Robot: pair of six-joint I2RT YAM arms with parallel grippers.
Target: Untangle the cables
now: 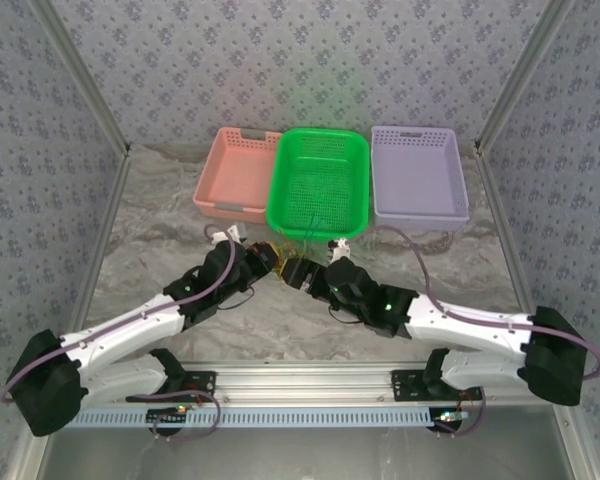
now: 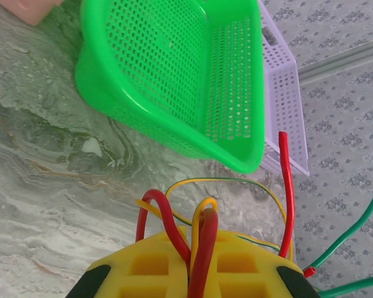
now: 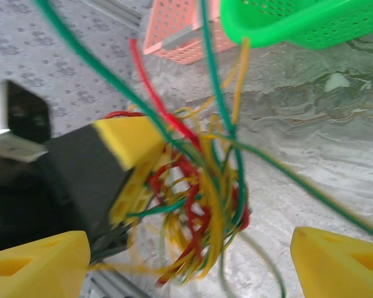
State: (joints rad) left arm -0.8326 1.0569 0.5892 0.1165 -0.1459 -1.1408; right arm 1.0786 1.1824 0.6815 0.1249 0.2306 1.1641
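My right gripper grabs the tangled heap (image 1: 284,260) (image 3: 215,208) next on the side facing away from my left gripper, to pull the cables apart.
The cables (image 1: 280,258) form a tangled bunch of yellow, red and green wires held above the table in front of the green basket. My left gripper (image 1: 266,262) is shut on them. In the left wrist view its yellow fingers (image 2: 155,261) pinch red and yellow loops (image 2: 205,230), and a red wire (image 2: 286,186) and green wires (image 2: 354,230) stick out to the right. My right gripper (image 1: 305,272) faces the bunch, open. In the right wrist view its fingertips (image 3: 40,264) stand wide apart, with the tangle (image 3: 202,198) hanging between them and the left gripper's fingers (image 3: 127,139) behind it.
Three baskets stand in a row at the back: pink (image 1: 238,175), green (image 1: 318,180) and purple (image 1: 418,175). The green basket's rim (image 2: 248,155) is close beyond the left gripper. Patterned walls close in both sides of the marbled table (image 1: 160,230).
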